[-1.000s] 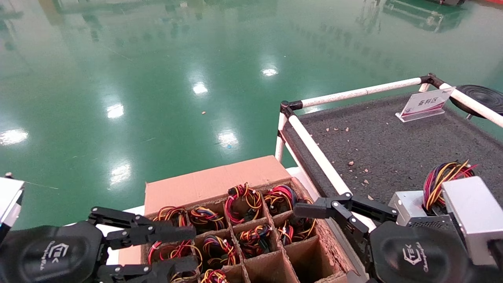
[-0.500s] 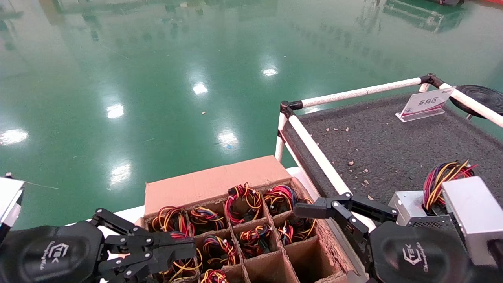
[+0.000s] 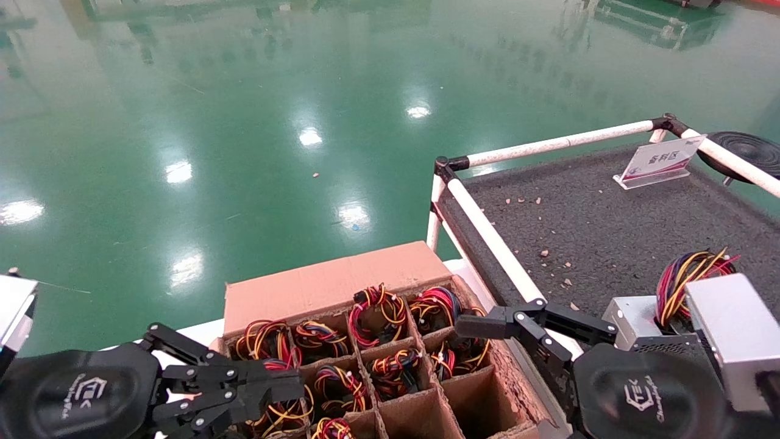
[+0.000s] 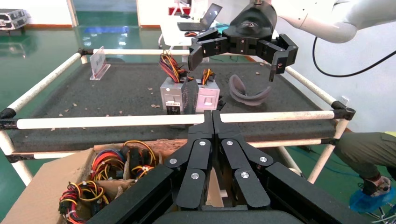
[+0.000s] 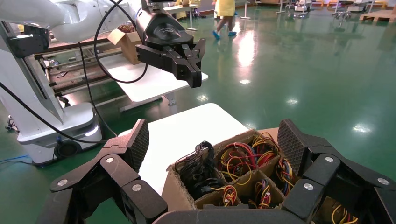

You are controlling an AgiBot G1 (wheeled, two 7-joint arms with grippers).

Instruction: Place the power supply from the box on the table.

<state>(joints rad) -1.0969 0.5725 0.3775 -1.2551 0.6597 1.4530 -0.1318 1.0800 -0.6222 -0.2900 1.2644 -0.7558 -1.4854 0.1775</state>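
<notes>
The right gripper grabs the power supply's looped wire bundle next, to lift the power supply out of its cell onto the table.
The box (image 3: 341, 280) is a brown carton with a grid of cells. Power supplies stand in the cells, showing only as looped red, yellow and black wire bundles (image 3: 378, 308). My left gripper (image 3: 297, 385) hovers over the near left cells, shut with nothing between its fingers, as the left wrist view confirms (image 4: 212, 114). My right gripper (image 5: 215, 142) is open above the box's right side; one of its fingers (image 3: 487, 324) reaches over the far right cells. The table (image 3: 609, 225) is dark and speckled, right of the box.
Two silver units (image 3: 731, 323) with wire bundles stand on the table beside my right wrist. A white rail (image 3: 487, 238) runs between box and table. A sign holder (image 3: 661, 160) and a black disc (image 3: 746, 149) sit at the far corner. Green floor lies beyond.
My left gripper's fingers have gone from spread open to shut over the box's left cells, holding nothing. The right arm has not moved.
</notes>
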